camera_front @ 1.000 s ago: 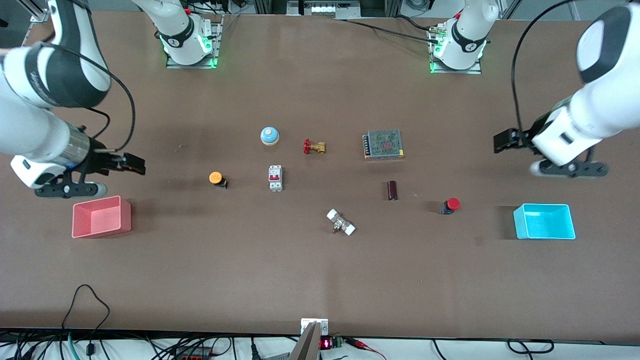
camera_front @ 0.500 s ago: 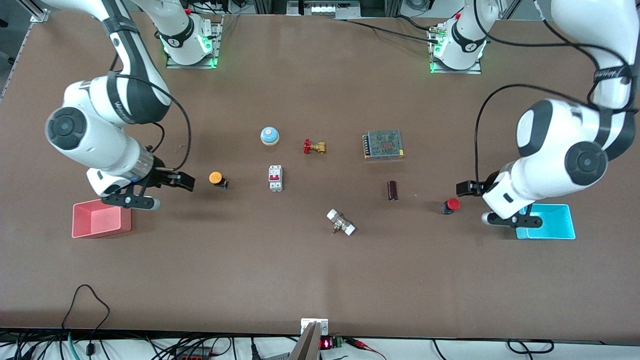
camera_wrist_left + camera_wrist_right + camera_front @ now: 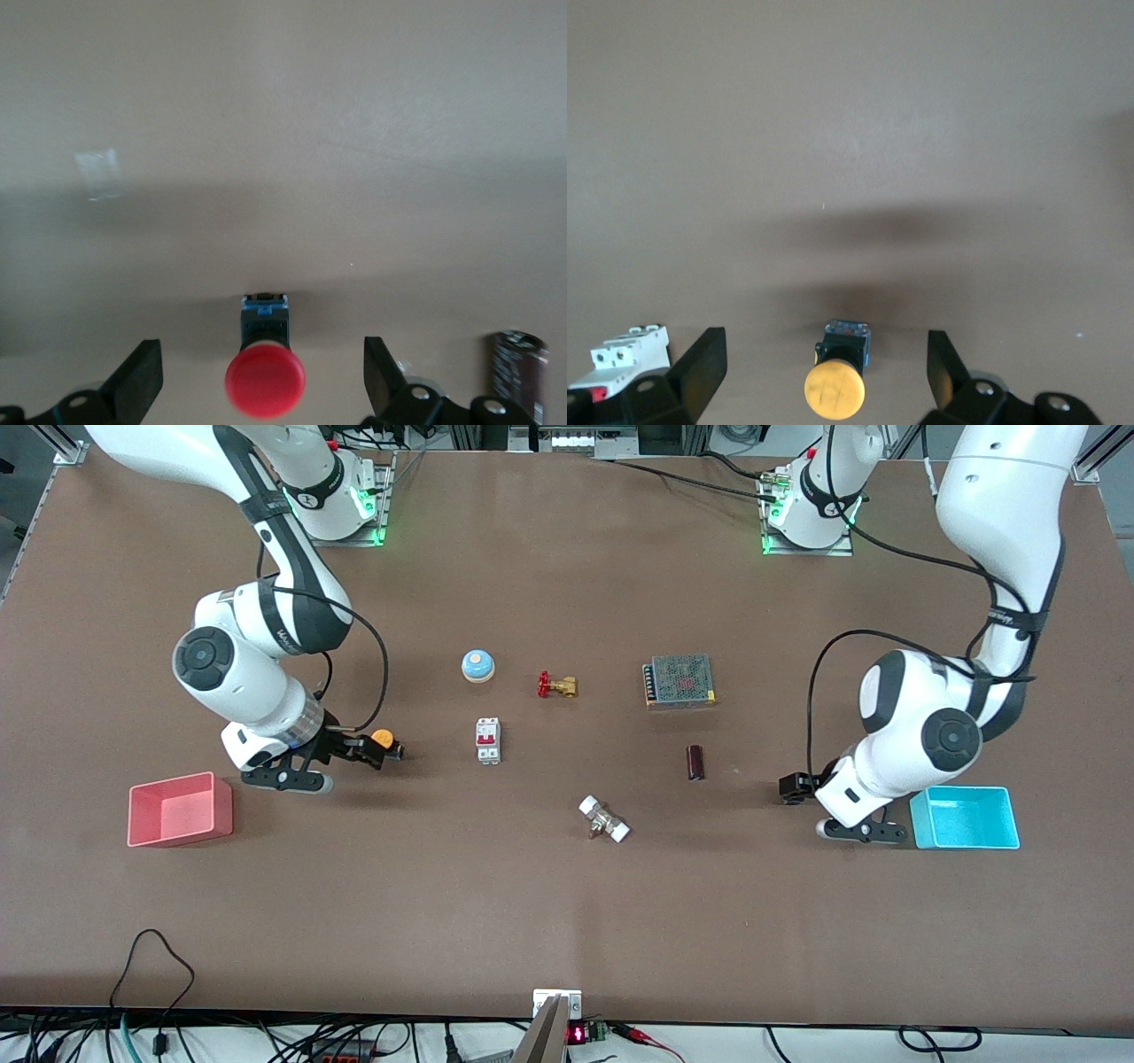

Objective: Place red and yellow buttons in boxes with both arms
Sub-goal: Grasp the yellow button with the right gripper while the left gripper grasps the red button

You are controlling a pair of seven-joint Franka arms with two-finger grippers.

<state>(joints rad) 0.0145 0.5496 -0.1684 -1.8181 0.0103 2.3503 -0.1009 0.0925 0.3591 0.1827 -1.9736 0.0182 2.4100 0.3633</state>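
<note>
I should next grab the yellow button by its black body (image 3: 843, 343) with my right gripper to get it into the pink-red box.
The yellow button (image 3: 383, 738) lies on the table, cap toward my right gripper (image 3: 368, 751), which is open and low just beside it. In the right wrist view the button (image 3: 834, 388) sits between the open fingers of the right gripper (image 3: 824, 350), untouched. My left gripper (image 3: 791, 788) is open and low over the red button, which it hides in the front view. The left wrist view shows the red button (image 3: 265, 379) between the open fingers of the left gripper (image 3: 261, 359). The pink-red box (image 3: 180, 808) and the cyan box (image 3: 964, 817) stand empty at the table's two ends.
A pale blue dome (image 3: 477, 665), a brass valve (image 3: 556, 685), a white circuit breaker (image 3: 487, 740), a mesh-topped power supply (image 3: 679, 681), a dark cylinder (image 3: 695, 763) and a white fitting (image 3: 604, 819) lie mid-table between the buttons.
Both arms swung inward and down. The right gripper moved up to the yellow button; the left gripper moved over the red button and now covers it in the front view.
</note>
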